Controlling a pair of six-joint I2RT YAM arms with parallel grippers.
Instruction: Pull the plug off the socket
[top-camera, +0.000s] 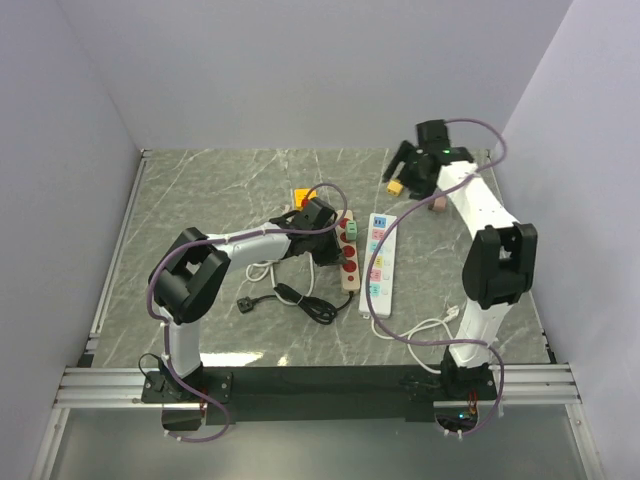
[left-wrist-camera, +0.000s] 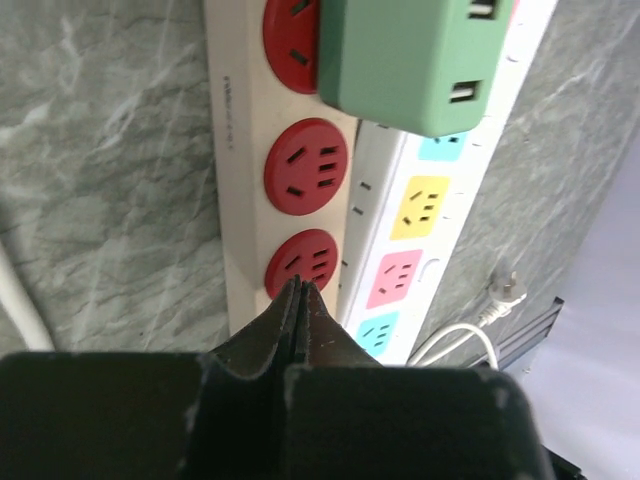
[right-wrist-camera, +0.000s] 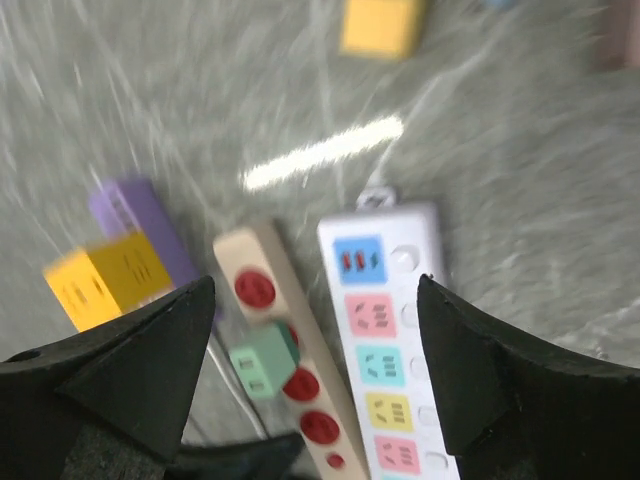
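My right gripper grabs the plug's body by its opposite long sides next, fingers above the power strip, to pull the green plug (top-camera: 350, 230) off the socket.
A green plug (top-camera: 350, 230) sits in a beige power strip (top-camera: 346, 272) with red sockets, mid-table. In the left wrist view the plug (left-wrist-camera: 415, 60) is ahead of the fingers, on the strip (left-wrist-camera: 240, 200). My left gripper (top-camera: 335, 248) is shut and empty, its tips (left-wrist-camera: 300, 285) over a red socket (left-wrist-camera: 303, 262) at the strip's near end, two sockets from the plug. My right gripper (top-camera: 405, 165) is open and empty, high over the back of the table. In its blurred view (right-wrist-camera: 315, 285) the plug (right-wrist-camera: 262, 362) and strip (right-wrist-camera: 240, 255) lie far below between the fingers.
A white power strip (top-camera: 380, 262) with coloured sockets lies right beside the beige one, its white cable (top-camera: 420, 330) trailing toward the front. A black cable and plug (top-camera: 290, 295) lie to the left. A yellow and a purple block (right-wrist-camera: 110, 280) lie behind, and a small yellow block (top-camera: 398, 187) and a pink block (top-camera: 438, 203) are near the right arm.
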